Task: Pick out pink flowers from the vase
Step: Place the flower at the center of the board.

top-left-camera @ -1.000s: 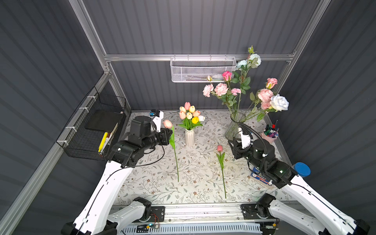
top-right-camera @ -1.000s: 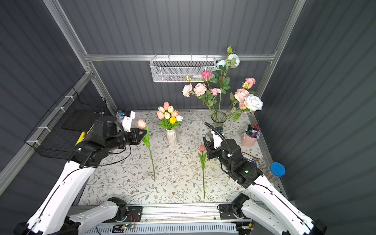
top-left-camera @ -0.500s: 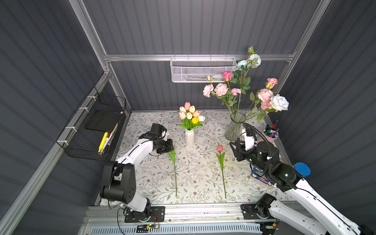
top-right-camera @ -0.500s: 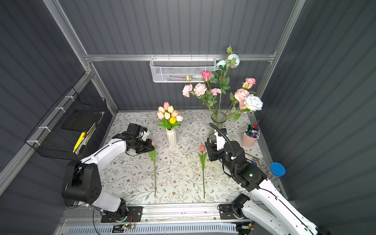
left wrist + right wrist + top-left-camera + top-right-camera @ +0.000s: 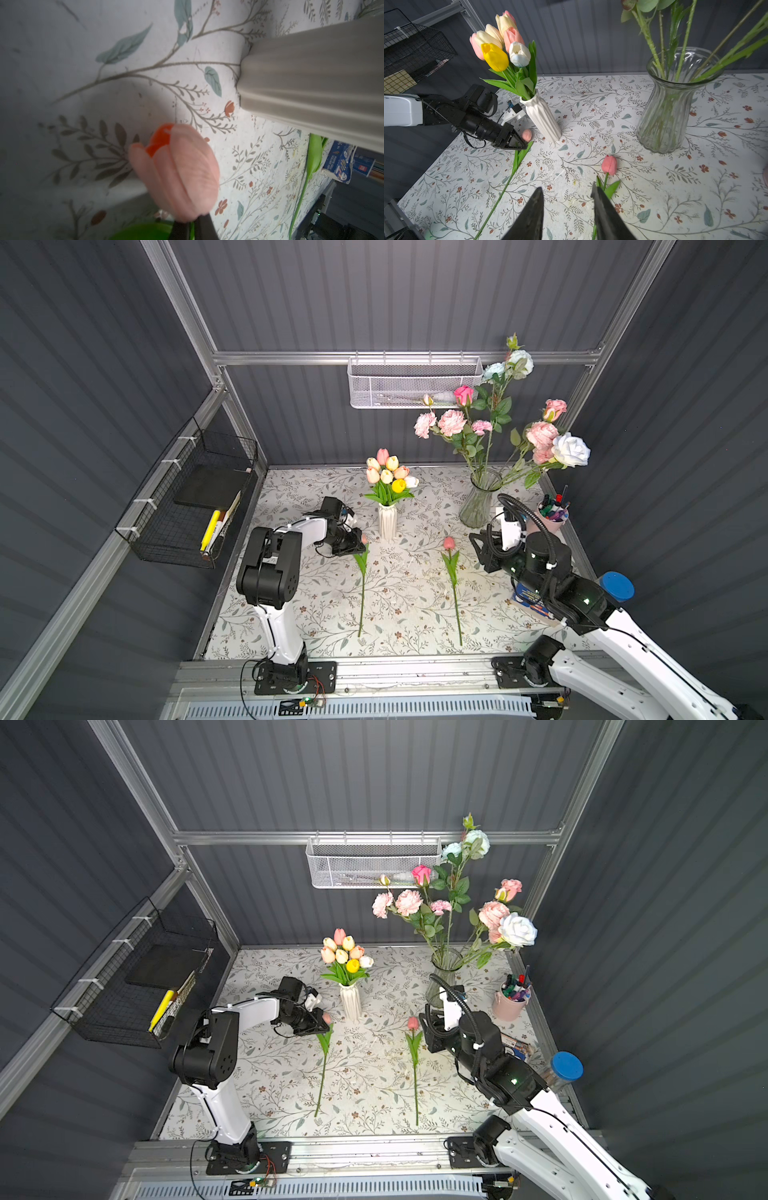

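The bloom [image 5: 365, 539] [image 5: 182, 172] sits low by the foot of the vase, stem along the tabletop, and the tulip would lie flat if released, so my left gripper opens now.
My left gripper [image 5: 360, 546] [image 5: 192, 226] is shut on the stem of a pink tulip [image 5: 364, 539] [image 5: 176, 172], just below the bloom. It is low over the table beside the white ribbed vase [image 5: 387, 523] [image 5: 544, 118], and the stem lies along the table toward the front. A second pink tulip [image 5: 448, 543] [image 5: 609, 164] lies flat nearby. Above it my right gripper [image 5: 478, 547] [image 5: 566, 190] stands open and holds nothing. The white vase holds mixed tulips, some pink [image 5: 382, 456]. The glass vase [image 5: 478, 502] [image 5: 668, 116] holds pink carnations [image 5: 451, 422] and pink roses [image 5: 541, 434].
A pink pen cup [image 5: 552, 518], a blue-lidded jar [image 5: 618, 583] and a blue box [image 5: 532, 601] stand along the right edge. A black wire basket [image 5: 195, 506] hangs on the left wall, and a white mesh basket [image 5: 415, 383] on the back wall.
My left arm has come down from high up to the table, laying the held pink tulip flat beside the white vase. The right gripper has shifted only slightly.
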Robot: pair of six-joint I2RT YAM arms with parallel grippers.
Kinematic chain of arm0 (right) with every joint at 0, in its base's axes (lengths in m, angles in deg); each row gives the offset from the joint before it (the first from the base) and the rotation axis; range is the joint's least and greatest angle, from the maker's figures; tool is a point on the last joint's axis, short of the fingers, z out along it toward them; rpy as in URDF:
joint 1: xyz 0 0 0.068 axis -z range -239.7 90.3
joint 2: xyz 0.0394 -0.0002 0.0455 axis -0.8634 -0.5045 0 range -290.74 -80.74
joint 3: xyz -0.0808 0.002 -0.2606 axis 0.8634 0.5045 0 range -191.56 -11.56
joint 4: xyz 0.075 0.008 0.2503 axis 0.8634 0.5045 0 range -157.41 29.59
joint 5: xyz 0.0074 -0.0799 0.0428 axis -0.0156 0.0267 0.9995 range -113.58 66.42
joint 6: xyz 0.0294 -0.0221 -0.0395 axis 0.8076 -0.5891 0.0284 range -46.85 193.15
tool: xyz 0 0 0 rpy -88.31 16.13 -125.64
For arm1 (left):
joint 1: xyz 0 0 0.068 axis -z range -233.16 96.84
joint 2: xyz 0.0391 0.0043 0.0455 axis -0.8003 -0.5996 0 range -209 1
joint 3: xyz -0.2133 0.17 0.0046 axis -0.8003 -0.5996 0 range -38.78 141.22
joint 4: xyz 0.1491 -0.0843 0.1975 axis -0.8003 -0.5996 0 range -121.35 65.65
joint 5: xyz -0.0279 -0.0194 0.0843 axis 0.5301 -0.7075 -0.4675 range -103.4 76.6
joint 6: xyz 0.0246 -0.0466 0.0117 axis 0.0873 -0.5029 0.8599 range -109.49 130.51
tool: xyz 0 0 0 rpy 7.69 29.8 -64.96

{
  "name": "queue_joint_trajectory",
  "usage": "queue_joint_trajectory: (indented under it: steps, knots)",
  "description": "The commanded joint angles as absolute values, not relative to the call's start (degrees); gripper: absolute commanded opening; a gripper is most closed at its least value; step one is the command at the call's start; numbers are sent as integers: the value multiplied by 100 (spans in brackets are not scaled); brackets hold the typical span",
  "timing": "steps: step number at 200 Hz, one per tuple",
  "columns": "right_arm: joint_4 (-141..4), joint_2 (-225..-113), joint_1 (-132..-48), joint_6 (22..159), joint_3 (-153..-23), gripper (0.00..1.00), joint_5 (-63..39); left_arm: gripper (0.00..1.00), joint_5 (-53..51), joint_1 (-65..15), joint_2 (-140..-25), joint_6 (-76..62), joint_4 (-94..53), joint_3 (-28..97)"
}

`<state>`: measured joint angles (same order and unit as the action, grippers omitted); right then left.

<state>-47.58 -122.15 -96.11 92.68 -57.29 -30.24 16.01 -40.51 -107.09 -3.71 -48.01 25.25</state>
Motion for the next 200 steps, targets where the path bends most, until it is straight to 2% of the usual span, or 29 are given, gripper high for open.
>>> queue_joint_trajectory:
  steps: [1, 34, 71, 114, 146, 166, 200]
  knots:
    - [-4824, -12290, -9593, 9378, -5691, 41, -3044, 8, 1829, -4050, -10546, -508, -4570, 2413]
    - [-4878, -12321, -9596, 9393, -5691, 42, -2958, 37, 1716, -4050, -10332, -384, -4704, 2310]
    - [-4877, -12356, -9594, 9398, -5666, 42, -2764, 53, 1465, -4059, -9895, -325, -4834, 2308]
    - [-4884, -12355, -9592, 9378, -5673, 42, -2804, 58, 834, -4116, -8900, -238, -5399, 2584]
    - [-4877, -12337, -9595, 9337, -5673, 42, -2880, 61, 385, -4142, -7742, -116, -5115, 2145]
    - [-4893, -12337, -9592, 9223, -5665, 42, -2773, 63, 504, -4146, -6712, 268, -3968, 1492]
    - [-5030, -12463, -9593, 9124, -5693, 42, -2629, 64, 670, -4085, -5287, 372, -731, 24]
